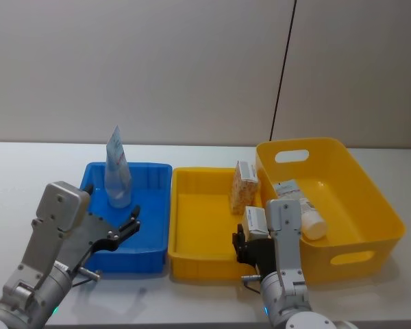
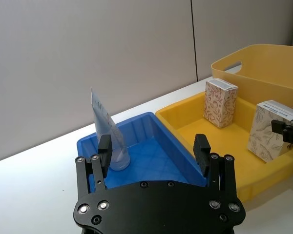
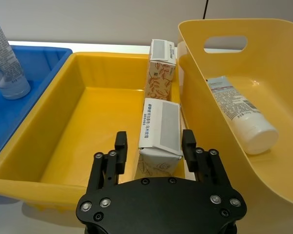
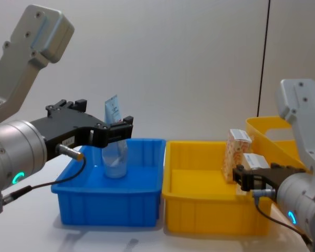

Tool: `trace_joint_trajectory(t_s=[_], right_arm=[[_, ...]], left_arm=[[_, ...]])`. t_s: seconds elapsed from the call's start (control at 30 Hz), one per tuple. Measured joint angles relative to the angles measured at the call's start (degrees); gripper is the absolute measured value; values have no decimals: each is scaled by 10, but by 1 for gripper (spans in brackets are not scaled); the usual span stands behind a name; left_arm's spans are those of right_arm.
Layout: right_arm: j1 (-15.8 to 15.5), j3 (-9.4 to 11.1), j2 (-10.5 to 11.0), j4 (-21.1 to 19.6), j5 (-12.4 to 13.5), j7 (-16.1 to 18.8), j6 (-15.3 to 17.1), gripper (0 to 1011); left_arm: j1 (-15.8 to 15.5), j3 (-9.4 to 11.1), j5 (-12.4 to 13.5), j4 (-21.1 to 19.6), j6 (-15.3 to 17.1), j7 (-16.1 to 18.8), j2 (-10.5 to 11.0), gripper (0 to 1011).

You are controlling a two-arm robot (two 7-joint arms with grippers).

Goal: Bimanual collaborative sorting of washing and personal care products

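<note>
I should grab the pale carton by its upright body below its top flap with my right gripper next. Then I can sort it into the deep yellow basket [image 1: 359,199].
A pale blue-and-white tube [image 1: 116,175] stands upright on its cap at the back of the blue bin [image 1: 147,229]. My left gripper [image 1: 127,227] hovers open over the bin's near half, short of the tube [image 2: 110,141], with nothing between its fingers. A speckled carton [image 1: 244,186] stands at the back right of the shallow yellow tray [image 1: 198,219]. In front of it is a second carton [image 3: 158,134]. My right gripper [image 3: 154,146] is open and straddles this carton: one finger is against its side, the other has a small gap. A further tube [image 1: 303,209] lies in the deep yellow basket [image 1: 359,199].
The three containers stand side by side on a white table [image 1: 27,164], blue on the left, tray in the middle, basket on the right. A grey wall runs close behind. The tray's left half is bare.
</note>
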Motion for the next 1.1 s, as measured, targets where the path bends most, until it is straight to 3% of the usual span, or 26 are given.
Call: trace_joint_trajectory(t_s=[0.17,0.43,0.67,1.1], right_arm=[[1,0,0,1,0,0,-1,506],[1,1,-1,2,-1,0,-1,310],[1,2,0,1,-1,6,-16,249],[5,11,-1,-13,15,36,-90,216]], left_arm=[[0,0,0,0,0,0,0,1001],[0,0,0,0,0,0,0,1001],[0,0,0,0,0,0,0,1001],[0,0,0,0,0,0,0,1001]])
